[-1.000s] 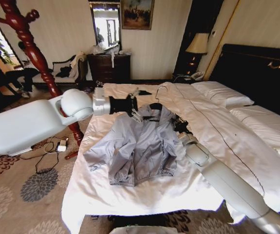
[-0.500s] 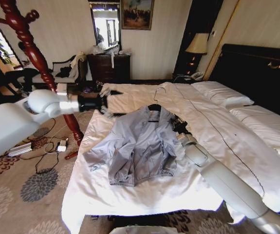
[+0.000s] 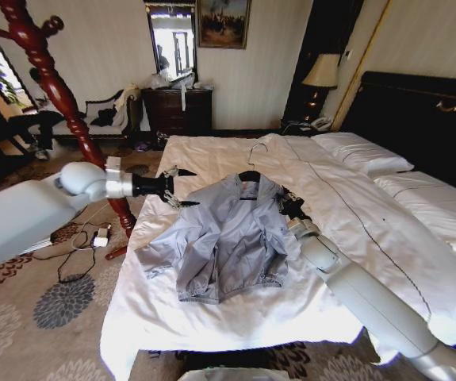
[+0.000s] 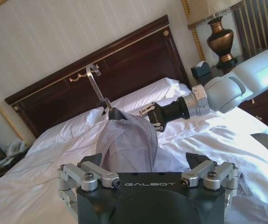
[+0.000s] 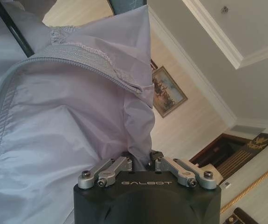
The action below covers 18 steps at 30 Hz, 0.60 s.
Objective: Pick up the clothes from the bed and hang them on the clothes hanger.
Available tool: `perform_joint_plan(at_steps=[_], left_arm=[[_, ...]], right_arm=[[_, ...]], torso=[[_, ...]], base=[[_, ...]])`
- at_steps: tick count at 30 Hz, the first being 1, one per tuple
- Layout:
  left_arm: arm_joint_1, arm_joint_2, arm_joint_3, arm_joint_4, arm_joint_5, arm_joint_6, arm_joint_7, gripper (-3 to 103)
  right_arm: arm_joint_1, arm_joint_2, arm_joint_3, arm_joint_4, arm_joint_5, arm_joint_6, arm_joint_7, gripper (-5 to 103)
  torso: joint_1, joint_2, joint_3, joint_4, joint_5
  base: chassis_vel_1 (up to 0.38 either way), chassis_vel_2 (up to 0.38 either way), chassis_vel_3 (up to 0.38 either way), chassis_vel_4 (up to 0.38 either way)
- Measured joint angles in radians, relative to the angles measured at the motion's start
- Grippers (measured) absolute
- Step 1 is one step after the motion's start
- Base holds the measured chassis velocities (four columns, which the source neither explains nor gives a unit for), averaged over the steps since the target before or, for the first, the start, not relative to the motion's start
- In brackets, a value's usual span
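My left gripper will next pinch the jacket by its raised shoulder fold [image 3: 209,194] over the hanger, because the rest of the cloth [image 3: 226,258] lies loose on the duvet.
The pale grey-lavender jacket (the clothes) [image 3: 228,234] lies spread on the bed's [image 3: 212,313] white duvet. The black clothes hanger [image 3: 251,173] sits in its collar, with the wire hook [image 3: 253,151] pointing toward the far side of the bed. My right gripper [image 3: 287,205] is at the jacket's right shoulder, and the right wrist view shows that gripper [image 5: 140,158] shut on jacket [image 5: 68,116] fabric. My left gripper [image 3: 182,186] hovers open just left of the jacket's left shoulder. The left wrist view shows its spread fingers [image 4: 96,159] facing the jacket [image 4: 127,144] and hook [image 4: 96,84].
A tall red-brown wooden coat stand [image 3: 53,87] rises on the carpet left of the bed. Cables and a small box [image 3: 93,236] lie on the floor by its foot. A dark small garment [image 3: 231,149] lies on the couch by the far wall. Pillows [image 3: 362,151] and black headboard [image 3: 418,111] are on the right.
My left gripper has drawn back leftward from the jacket's collar to the bed's left side, then dipped a little. The right arm and the jacket have stayed put.
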Motion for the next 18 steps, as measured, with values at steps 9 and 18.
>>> perform_joint_plan(at_steps=[9,18], left_arm=[[-0.023,-0.075,0.039,0.063,-0.044,0.016,-0.003,100],[-0.061,-0.103,0.115,0.070,-0.068,0.048,0.018,100]], right_arm=[[0.000,-0.006,0.007,-0.009,-0.042,0.074,-0.004,15],[0.012,0.012,0.006,-0.022,-0.141,0.109,-0.014,15]], torso=[[0.000,0.000,0.000,0.0003,0.0000],[0.000,0.000,0.000,0.0003,0.0000]], base=[[0.000,0.000,0.000,0.000],[0.000,0.000,0.000,0.000]])
